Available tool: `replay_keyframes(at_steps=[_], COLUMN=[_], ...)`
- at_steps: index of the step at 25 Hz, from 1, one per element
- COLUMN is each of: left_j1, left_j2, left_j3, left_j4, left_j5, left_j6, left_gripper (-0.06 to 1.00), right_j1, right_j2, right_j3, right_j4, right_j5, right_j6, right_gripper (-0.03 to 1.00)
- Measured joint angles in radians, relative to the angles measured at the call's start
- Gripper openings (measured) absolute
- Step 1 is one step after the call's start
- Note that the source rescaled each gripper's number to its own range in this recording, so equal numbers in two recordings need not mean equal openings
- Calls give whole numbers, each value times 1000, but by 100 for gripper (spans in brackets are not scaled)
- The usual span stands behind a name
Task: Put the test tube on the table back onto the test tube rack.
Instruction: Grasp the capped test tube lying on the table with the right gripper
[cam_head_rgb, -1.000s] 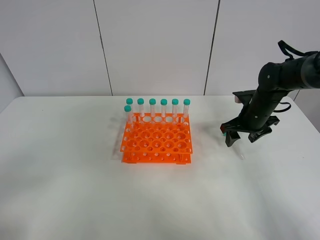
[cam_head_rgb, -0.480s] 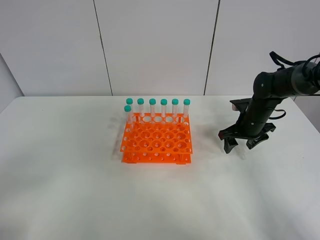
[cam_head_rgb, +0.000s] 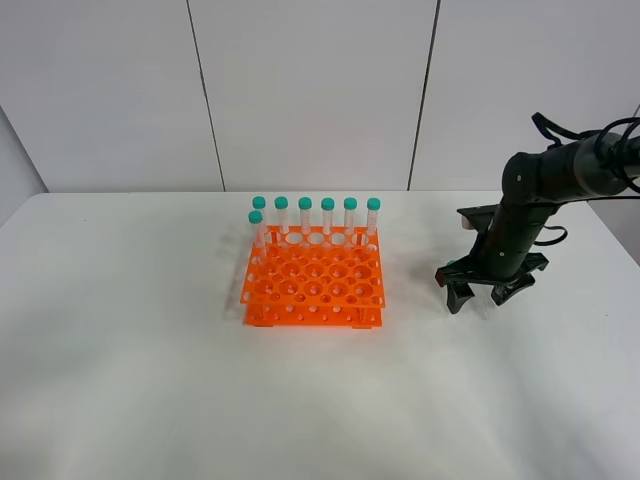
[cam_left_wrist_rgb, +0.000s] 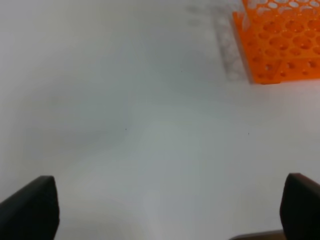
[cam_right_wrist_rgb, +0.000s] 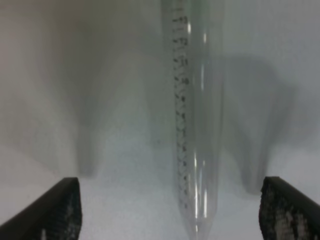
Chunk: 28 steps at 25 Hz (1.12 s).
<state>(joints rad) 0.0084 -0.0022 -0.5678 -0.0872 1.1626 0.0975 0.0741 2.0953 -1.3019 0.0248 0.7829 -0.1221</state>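
Observation:
The robot's right gripper should next put the test tube back onto the orange test tube rack, and it should grab the tube by its tapered end (cam_right_wrist_rgb: 197, 206) first.
The test tube (cam_right_wrist_rgb: 195, 125), clear with printed marks and a tapered tip, lies on the white table (cam_head_rgb: 150, 350). My right gripper (cam_right_wrist_rgb: 170, 212) is open and straddles it, one finger on each side and neither touching it. In the exterior high view the right gripper (cam_head_rgb: 490, 293) hangs low over the table, right of the test tube rack (cam_head_rgb: 313, 283), and hides the tube. The rack is orange, and several teal-capped tubes (cam_head_rgb: 327, 218) stand along its back row. My left gripper (cam_left_wrist_rgb: 165, 210) is open over bare table, with the rack's corner (cam_left_wrist_rgb: 280, 45) ahead of it.
A white panelled wall stands behind the table. The table's right edge runs close beyond the right arm. The left arm is outside the exterior high view.
The right arm has lowered its gripper towards the table and slightly left, so it now covers the tube that showed below it a second ago. The jaws stayed open.

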Motion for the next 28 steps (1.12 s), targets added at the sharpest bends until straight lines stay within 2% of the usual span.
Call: replay_keyframes(at_steps=[3, 9, 28], left_j1=[0, 0, 0], left_j2=[0, 0, 0], left_j3=[0, 0, 0], left_j4=[0, 0, 0], left_j5=[0, 0, 0], left_j6=[0, 0, 0], left_gripper=[100, 100, 100], right_j1=[0, 0, 0], right_j2=[0, 0, 4], right_j3=[0, 0, 0], right_j4=[0, 0, 2], right_j5=[0, 0, -19], right_j6=[0, 4, 5], right_gripper=[73, 63, 62])
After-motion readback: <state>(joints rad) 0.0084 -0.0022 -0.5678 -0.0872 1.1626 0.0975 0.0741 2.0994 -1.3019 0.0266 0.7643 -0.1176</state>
